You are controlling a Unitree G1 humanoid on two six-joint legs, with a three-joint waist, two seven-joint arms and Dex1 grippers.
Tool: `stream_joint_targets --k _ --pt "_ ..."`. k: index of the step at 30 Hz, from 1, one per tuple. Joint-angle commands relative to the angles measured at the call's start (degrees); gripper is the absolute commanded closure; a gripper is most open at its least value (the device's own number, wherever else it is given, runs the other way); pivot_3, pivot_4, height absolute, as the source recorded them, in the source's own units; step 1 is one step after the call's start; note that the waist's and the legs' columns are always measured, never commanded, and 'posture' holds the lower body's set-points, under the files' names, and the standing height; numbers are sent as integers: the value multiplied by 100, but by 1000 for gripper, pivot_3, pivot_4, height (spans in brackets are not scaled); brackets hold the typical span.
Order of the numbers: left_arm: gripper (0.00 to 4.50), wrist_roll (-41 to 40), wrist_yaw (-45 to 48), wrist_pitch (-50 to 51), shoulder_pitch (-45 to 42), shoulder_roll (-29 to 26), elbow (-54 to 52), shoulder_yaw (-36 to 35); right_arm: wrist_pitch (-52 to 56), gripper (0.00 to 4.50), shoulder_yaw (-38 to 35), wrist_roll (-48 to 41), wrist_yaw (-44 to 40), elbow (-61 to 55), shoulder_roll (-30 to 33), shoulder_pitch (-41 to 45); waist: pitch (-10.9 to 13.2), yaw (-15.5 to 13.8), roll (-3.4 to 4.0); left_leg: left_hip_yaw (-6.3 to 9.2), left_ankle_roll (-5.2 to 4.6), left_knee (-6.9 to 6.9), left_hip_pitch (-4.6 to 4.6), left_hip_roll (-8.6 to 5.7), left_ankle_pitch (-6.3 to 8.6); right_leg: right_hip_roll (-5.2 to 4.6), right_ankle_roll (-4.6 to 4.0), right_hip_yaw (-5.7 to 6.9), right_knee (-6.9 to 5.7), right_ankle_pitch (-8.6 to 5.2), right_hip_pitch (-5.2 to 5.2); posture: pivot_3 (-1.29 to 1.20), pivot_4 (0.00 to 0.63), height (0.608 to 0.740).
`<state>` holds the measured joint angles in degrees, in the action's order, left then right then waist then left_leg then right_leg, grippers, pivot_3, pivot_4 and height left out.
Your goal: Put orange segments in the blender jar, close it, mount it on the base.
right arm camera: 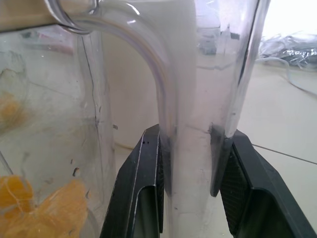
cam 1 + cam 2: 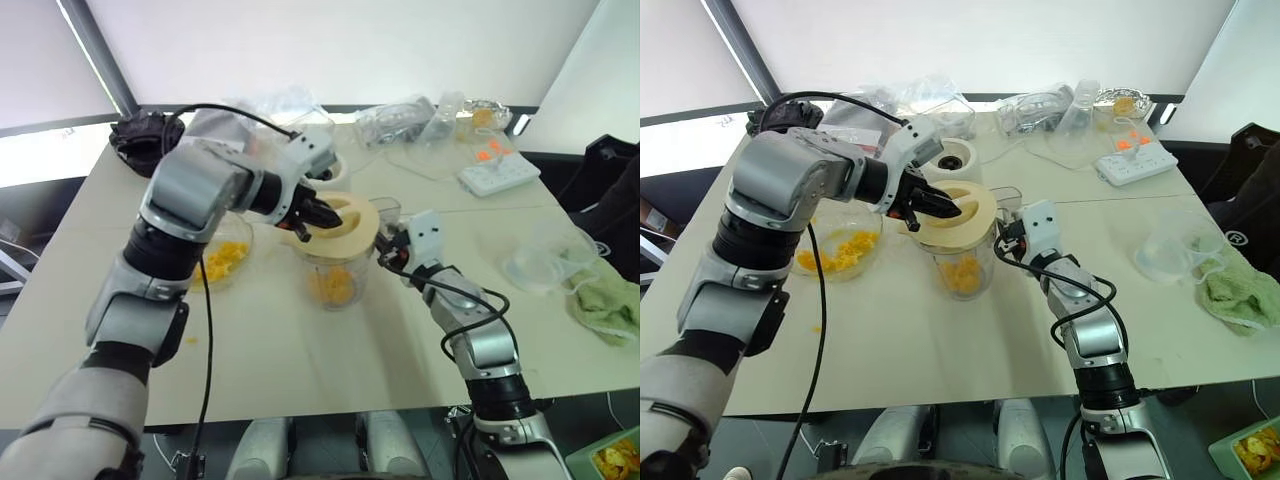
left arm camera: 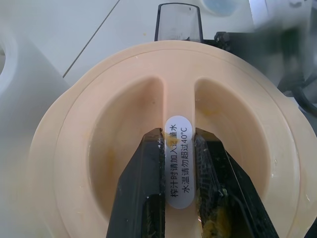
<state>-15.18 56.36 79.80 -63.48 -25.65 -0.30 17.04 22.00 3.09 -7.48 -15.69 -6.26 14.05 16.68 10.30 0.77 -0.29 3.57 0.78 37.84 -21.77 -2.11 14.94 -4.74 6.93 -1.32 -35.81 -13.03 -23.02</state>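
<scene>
The cream round lid (image 2: 352,222) is on the jar's opening (image 2: 333,258) and would stay there, so my left gripper needs to open.
The clear blender jar (image 2: 335,278) stands mid-table with orange segments (image 2: 333,286) lying in its bottom. A cream round lid (image 2: 352,222) sits on the jar's mouth. My left gripper (image 2: 320,213) reaches down onto it from the left and is shut on the lid's central tab (image 3: 177,99). My right gripper (image 1: 187,134) comes in level from the right and is shut on the jar's clear side handle (image 1: 190,168). The white base (image 2: 953,158) stands just behind the jar, partly hidden by my left wrist. More orange segments (image 2: 843,250) fill a glass bowl (image 2: 818,232) to the jar's left.
A white power strip (image 2: 498,176) and crumpled plastic bags (image 2: 400,118) lie at the back. A clear container (image 2: 545,262) and a green cloth (image 2: 606,302) sit at the right edge. A black bundle (image 2: 145,135) rests at the far left corner.
</scene>
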Motion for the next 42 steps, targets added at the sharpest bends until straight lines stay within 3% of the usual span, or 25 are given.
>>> stream_joint_targets --k 1,6,13,15,20,23,26,29,34,38,42 --pt "4252 277 -743 319 402 -125 490 258 -291 3600 -142 40 52 -490 7 -89 -1 -5 2 0 0 -1 0 -1 0 -2 0 0 1 0 1 0 150 740" --pt "4252 38 -875 346 348 -49 368 25 -271 3600 -141 50 95 -579 46 -170 -2 -12 4 3 1 -8 4 -1 0 -2 -2 1 28 -1 16 0 150 740" --pt "801 -229 -1092 -246 414 38 -37 -435 -186 3600 -157 46 137 -734 89 -299 1 -16 1 1 2 -43 -1 -11 0 -13 7 0 56 11 7 0 150 740" --pt "18 -421 -1145 -311 340 163 -68 -823 -165 3600 -160 42 131 -775 117 -343 0 -18 5 0 3 -56 -5 -12 -1 -17 -2 1 56 23 -3 0 150 740" --pt "18 -813 -1510 -615 154 572 -8 -1821 -145 3600 -141 55 97 -836 160 -487 9 0 0 -2 13 -65 -67 -16 -8 -16 2 0 51 26 -73 0 150 740" --pt "18 -967 -1760 -689 88 736 43 -2188 -145 3600 -123 76 90 -861 152 -528 16 3 -3 -4 13 -72 -75 -16 -8 -17 1 0 50 27 -84 0 150 740" --pt "18 -1339 -2049 -951 45 993 4 -3019 -138 3600 -131 77 81 -877 156 -552 17 4 -4 -5 13 -74 -74 -17 -8 -16 1 0 50 27 -85 0 150 740" --pt "18 -1563 -2109 -1043 157 947 -161 -3239 -87 3600 -208 22 98 -889 145 -518 20 11 -5 -6 15 -73 -74 -17 -9 -16 1 -1 50 27 -85 0 150 740" --pt "18 -1720 -1937 -1303 994 241 -748 -3320 215 3600 -563 -284 152 -1081 119 -366 24 33 0 -12 19 -78 -69 -16 -11 -15 -2 -8 44 28 -89 0 150 740" --pt "18 -2006 -1656 -1434 2652 -369 -1470 -3782 893 3600 -1206 -794 344 -1440 138 112 34 47 4 -11 23 -78 -75 -13 -13 -15 -7 -9 38 32 -98 0 150 740" --pt "18 -2131 -1911 -1714 3573 -238 -2122 -3654 1479 3600 -1755 -1199 331 -1538 430 656 61 -23 -24 -16 31 -75 -104 -11 -18 -19 -19 -13 28 40 -138 0 150 740"
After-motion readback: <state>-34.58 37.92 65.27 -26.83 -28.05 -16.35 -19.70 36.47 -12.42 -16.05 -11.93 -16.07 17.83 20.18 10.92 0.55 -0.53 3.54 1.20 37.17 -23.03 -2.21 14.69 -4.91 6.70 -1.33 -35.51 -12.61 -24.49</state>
